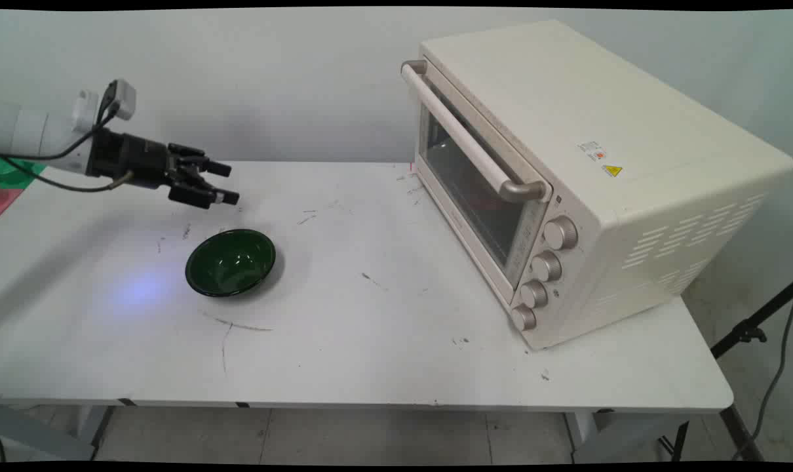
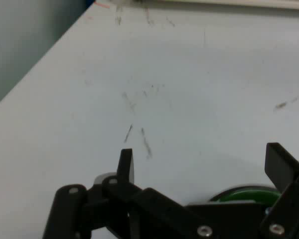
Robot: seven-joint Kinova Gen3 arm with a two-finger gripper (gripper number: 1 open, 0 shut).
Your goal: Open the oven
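Observation:
The toaster oven needs to be opened, so the robot's gripper will hook its closed fingers behind the glass door's long bar handle (image 1: 454, 125) next and pull.
My black gripper (image 1: 229, 183) hangs above the table at the left, pointing right, open and holding nothing. Just below and in front of it sits a dark green bowl (image 1: 231, 262) on the white table (image 1: 396, 341), apart from the fingers. In the hand view the two fingertips (image 2: 125, 162) stand wide apart over bare tabletop, and only the bowl's green rim (image 2: 249, 194) peeks out behind the linkage at the bottom right.
A large cream toaster oven (image 1: 567, 177) with its glass door shut and a row of knobs (image 1: 546, 267) fills the table's right side. The table's far edge meets the wall. A black stand (image 1: 750, 331) is off the table at the right.

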